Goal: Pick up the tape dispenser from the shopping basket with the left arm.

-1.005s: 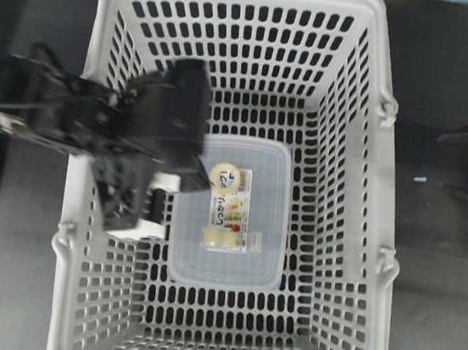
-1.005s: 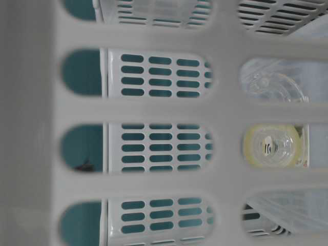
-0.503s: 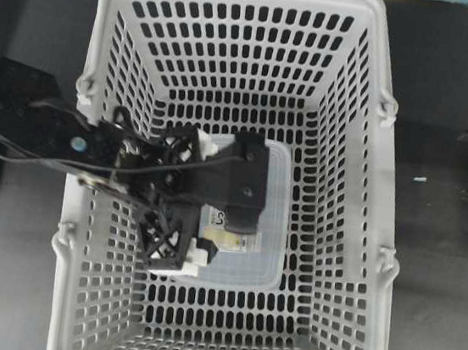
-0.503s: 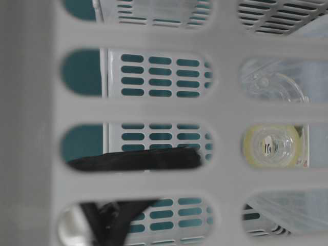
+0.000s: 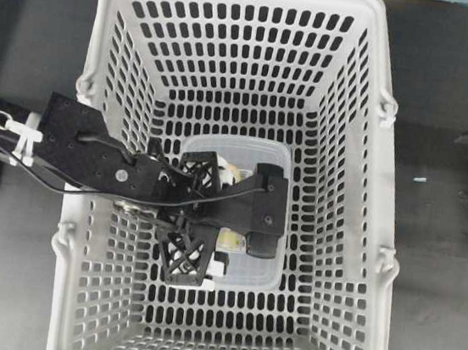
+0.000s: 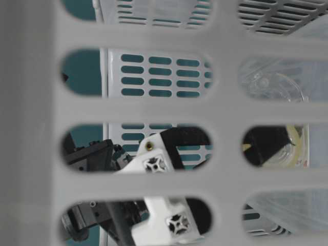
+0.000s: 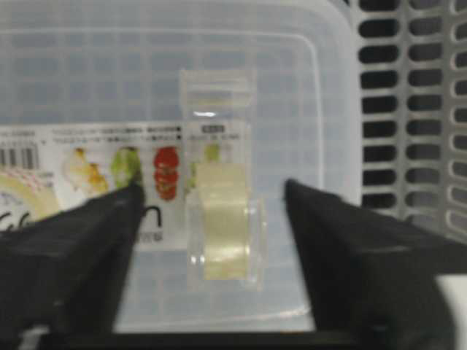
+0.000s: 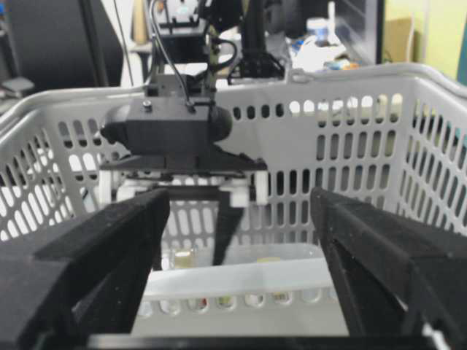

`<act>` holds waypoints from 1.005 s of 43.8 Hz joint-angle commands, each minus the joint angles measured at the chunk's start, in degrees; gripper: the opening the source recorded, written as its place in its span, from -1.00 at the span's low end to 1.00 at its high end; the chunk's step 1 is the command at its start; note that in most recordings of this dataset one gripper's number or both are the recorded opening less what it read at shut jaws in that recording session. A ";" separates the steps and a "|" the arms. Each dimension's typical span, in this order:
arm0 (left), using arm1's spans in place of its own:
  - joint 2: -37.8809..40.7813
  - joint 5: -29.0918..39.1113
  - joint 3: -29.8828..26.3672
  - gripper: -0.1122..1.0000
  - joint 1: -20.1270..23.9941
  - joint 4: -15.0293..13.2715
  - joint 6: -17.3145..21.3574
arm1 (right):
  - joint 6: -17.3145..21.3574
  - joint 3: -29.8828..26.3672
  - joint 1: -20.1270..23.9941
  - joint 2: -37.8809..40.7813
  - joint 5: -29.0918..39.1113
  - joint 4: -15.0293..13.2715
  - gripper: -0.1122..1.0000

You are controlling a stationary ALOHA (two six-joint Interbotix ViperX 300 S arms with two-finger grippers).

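Note:
I need to grab the tape dispenser by its tape roll end (image 7: 225, 237) with my left gripper next, to lift it out of the basket.
The tape dispenser (image 7: 222, 230) is a small clear plastic piece with a yellowish tape roll. It lies on the lid of a translucent box (image 7: 87, 73) on the floor of the light-grey shopping basket (image 5: 361, 182). My left gripper (image 7: 211, 197) is open and low inside the basket. One black finger stands on each side of the dispenser, and neither touches it. In the overhead view the left gripper (image 5: 224, 221) covers most of the box (image 5: 280, 159), and a bit of the dispenser (image 5: 231, 241) shows. My right gripper (image 8: 241, 211) is open and empty outside the basket.
The box bears a white label (image 7: 87, 168) with fruit print and a barcode. The slotted basket wall (image 7: 408, 109) is close on the right of the box. The basket rim (image 8: 328, 80) stands between the right gripper and the left arm. The table-level view looks through the basket wall (image 6: 154, 110).
The left arm has come down into the basket and moved right over the box. Its open fingers now stand on either side of the dispenser. The box and basket have not moved.

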 commanded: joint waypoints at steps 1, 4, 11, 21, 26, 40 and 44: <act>-0.97 -0.18 -1.23 0.25 -0.44 0.18 0.35 | 0.00 -0.26 0.09 0.35 0.18 0.18 0.54; -1.93 0.09 -1.67 -0.09 -0.44 0.18 0.44 | 0.00 -0.26 0.09 0.35 0.79 0.18 0.54; -5.10 3.96 -4.75 -0.28 -0.44 0.18 0.53 | 0.00 -0.26 0.09 0.00 1.85 0.18 0.54; -10.99 18.37 -15.47 -0.28 -0.18 0.18 0.53 | 0.00 0.09 0.09 -1.05 1.93 0.18 0.54; -12.57 21.45 -18.98 -0.28 -0.09 0.26 0.62 | 0.00 0.00 0.09 -1.23 1.93 0.18 0.54; -13.27 21.71 -18.72 -0.28 -0.09 0.26 0.53 | 0.00 0.09 0.09 -1.23 1.93 0.18 0.54; -13.27 21.71 -18.72 -0.28 -0.09 0.18 0.53 | 0.00 0.09 0.09 -1.23 1.93 0.18 0.54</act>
